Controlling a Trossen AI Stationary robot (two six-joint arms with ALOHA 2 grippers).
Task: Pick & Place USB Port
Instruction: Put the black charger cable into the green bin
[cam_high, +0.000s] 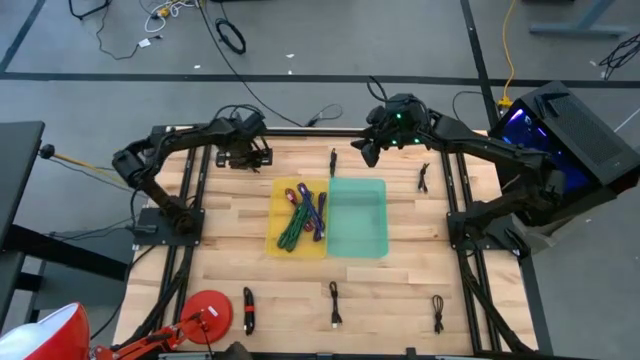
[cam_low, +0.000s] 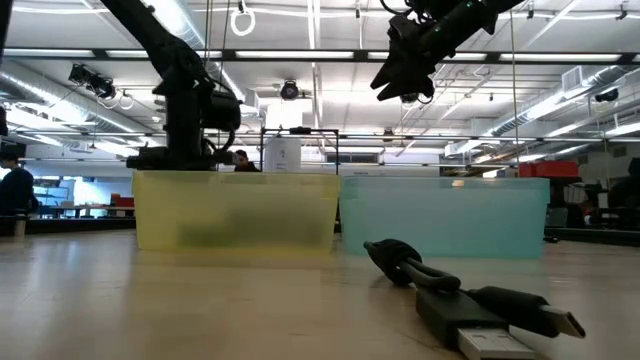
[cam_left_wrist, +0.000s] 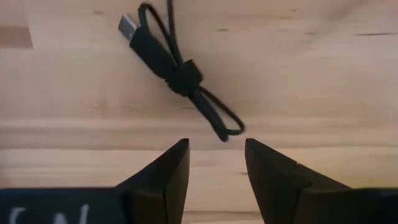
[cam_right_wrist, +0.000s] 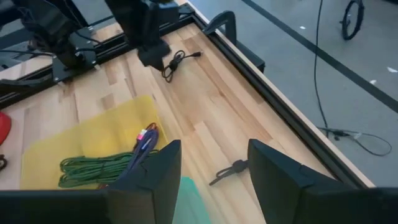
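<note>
Next, my left gripper should grab the cable's looped end (cam_left_wrist: 222, 121), so that the black USB cable's plug end (cam_left_wrist: 128, 28) stays free on the way to a tray.
A black USB cable (cam_left_wrist: 177, 71), tied in a small bundle with its plug end free, lies flat on the wooden table at the far left. My left gripper (cam_left_wrist: 214, 155) points straight down just above the table beside the cable's looped end, open, touching nothing; the high view shows it (cam_high: 247, 156) there too. My right gripper (cam_right_wrist: 214, 163) hangs open and high over the far edge (cam_high: 370, 150). Below it a second bundled cable (cam_right_wrist: 230, 169) lies on the table. A yellow tray (cam_high: 283, 240) holds green and other cables; a teal tray (cam_high: 357, 240) stands beside it.
More bundled black cables lie on the table: one at the far right (cam_high: 423, 178) and three along the near edge (cam_high: 249, 310), (cam_high: 335, 305), (cam_high: 438, 312). A red round object (cam_high: 205, 310) sits at the near left. Black frame rails (cam_high: 300, 130) border the table.
</note>
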